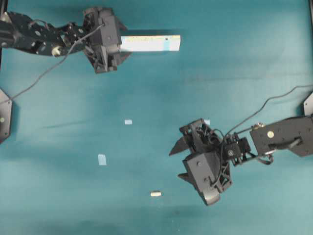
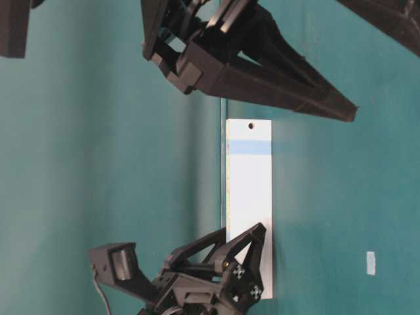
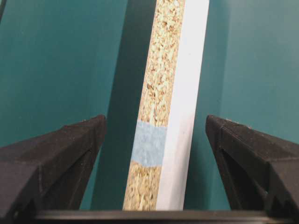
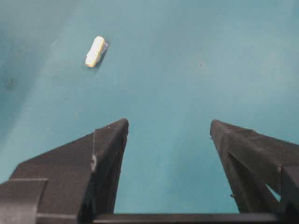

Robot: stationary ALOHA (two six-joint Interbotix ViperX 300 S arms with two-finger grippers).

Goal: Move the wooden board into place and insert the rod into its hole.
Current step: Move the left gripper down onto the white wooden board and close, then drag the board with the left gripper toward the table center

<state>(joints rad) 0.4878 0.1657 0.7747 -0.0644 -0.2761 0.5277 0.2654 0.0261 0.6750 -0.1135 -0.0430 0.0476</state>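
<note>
My left gripper grips the board by its end opposite the hole next, to move the wooden board into place.
The wooden board lies at the back of the teal table, a pale strip with a speckled chipboard edge and a blue tape band. Its hole is a small dark dot at the end away from my left gripper. My left gripper is open, its fingers either side of the board's other end with a gap on both sides. The rod, a tiny cream peg, lies near the front edge. My right gripper is open and empty, up and to the right of the rod.
Small pale-blue tape squares lie on the table, one at the middle, one lower left, and one just behind the right gripper. Black fixtures stand at the left and right edges.
</note>
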